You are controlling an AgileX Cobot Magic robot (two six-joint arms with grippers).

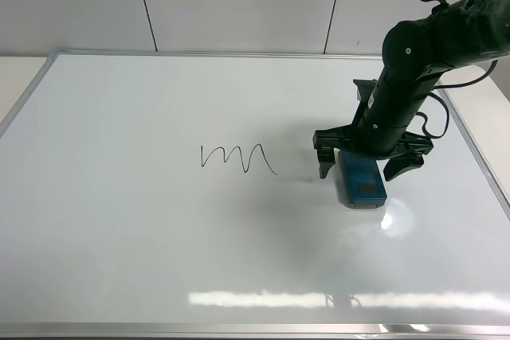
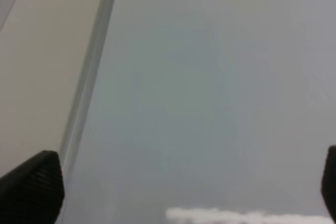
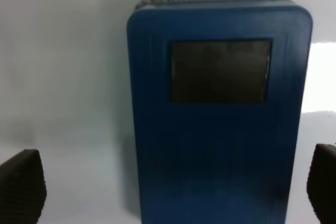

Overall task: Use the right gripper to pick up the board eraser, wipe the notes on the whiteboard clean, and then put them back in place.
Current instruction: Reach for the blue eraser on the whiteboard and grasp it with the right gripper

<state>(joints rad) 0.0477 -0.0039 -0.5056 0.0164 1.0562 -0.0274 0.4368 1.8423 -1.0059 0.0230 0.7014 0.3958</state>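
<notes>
My right gripper should close on the board eraser now, because its fingers are near the whiteboard, beside the long sides of the eraser.
The teal-blue board eraser (image 1: 361, 181) lies flat on the whiteboard (image 1: 159, 244), right of the middle. My right gripper (image 1: 368, 166) is open and hangs over the eraser's far end, one finger on each side, not touching it. In the right wrist view the eraser (image 3: 218, 129) fills the middle, with one dark grey patch showing, and the fingertips (image 3: 21, 187) stand wide apart. The notes (image 1: 238, 158), a black zigzag line, are on the board left of the eraser. My left gripper (image 2: 178, 192) is open over the board's left edge.
The whiteboard's silver frame (image 1: 263, 54) runs along the back, and also shows in the left wrist view (image 2: 89, 72). A light-coloured table surface (image 1: 16, 77) lies beyond the frame at left and right. A white panelled wall stands behind.
</notes>
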